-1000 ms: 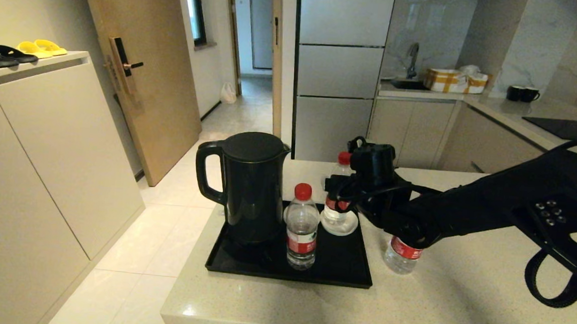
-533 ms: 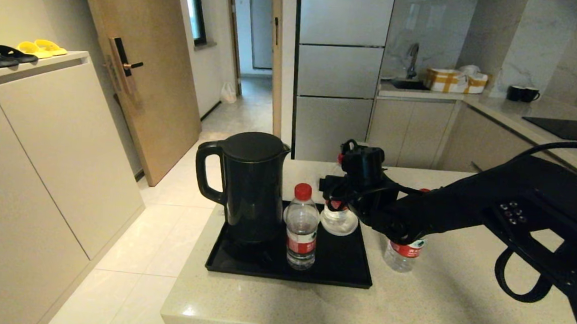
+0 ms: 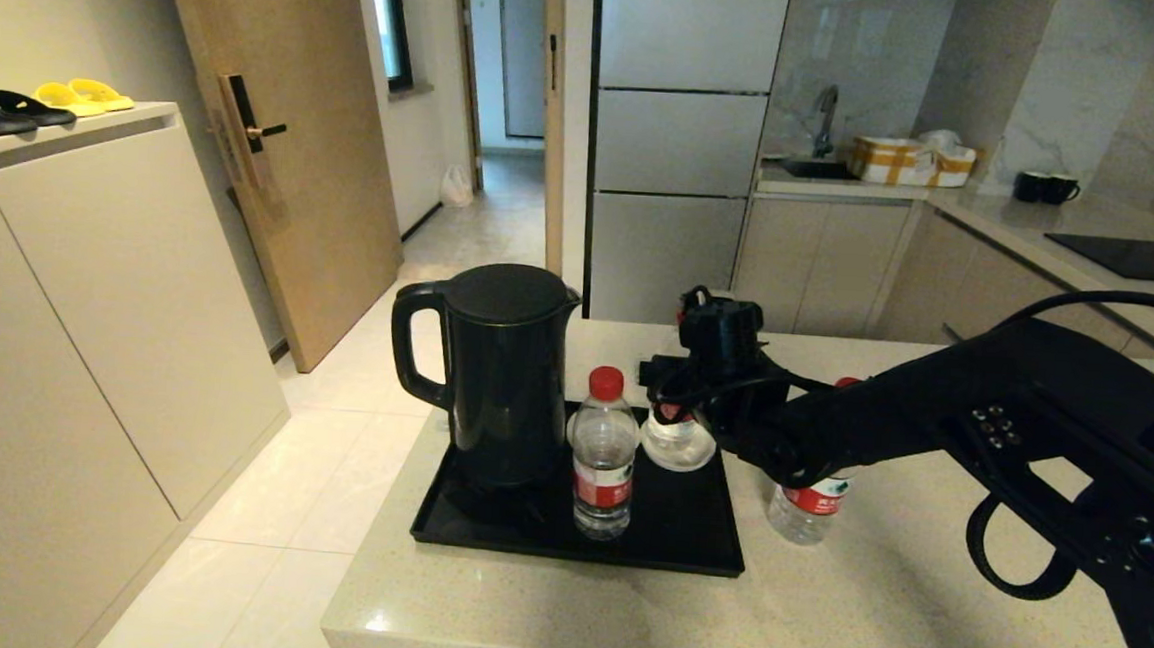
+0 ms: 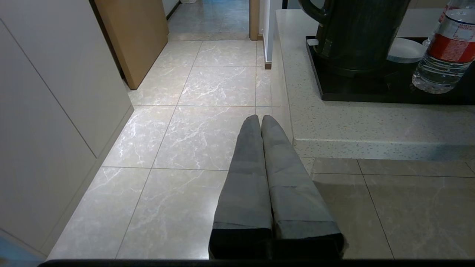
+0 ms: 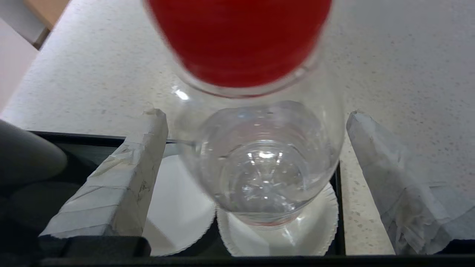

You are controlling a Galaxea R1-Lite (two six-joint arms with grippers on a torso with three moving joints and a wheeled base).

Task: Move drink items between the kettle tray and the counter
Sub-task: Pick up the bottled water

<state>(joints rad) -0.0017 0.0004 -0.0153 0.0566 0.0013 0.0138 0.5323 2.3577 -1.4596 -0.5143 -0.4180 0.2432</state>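
The right gripper grabs the back bottle next by opposite sides of its upright body, below the red cap, which leaves its base free for the counter.
Three red-capped clear bottles show in the head view. The front bottle stands on the black kettle tray beside the kettle. At the tray's back right, the back bottle stands on a white saucer. On the beige counter, right of the tray, is the third bottle. My right gripper is open around the back bottle; its taped fingers flank the body without squeezing it. My left gripper is shut and empty over the floor beside the counter, out of the head view.
Two white saucers lie side by side at the tray's back. The kettle fills the tray's left half. The counter's front left corner is close to my left gripper. Cabinets and a door stand to the left.
My right gripper has moved left and forward onto the back bottle, and its wrist now hides that bottle's cap. The bottles, kettle and tray have not moved.
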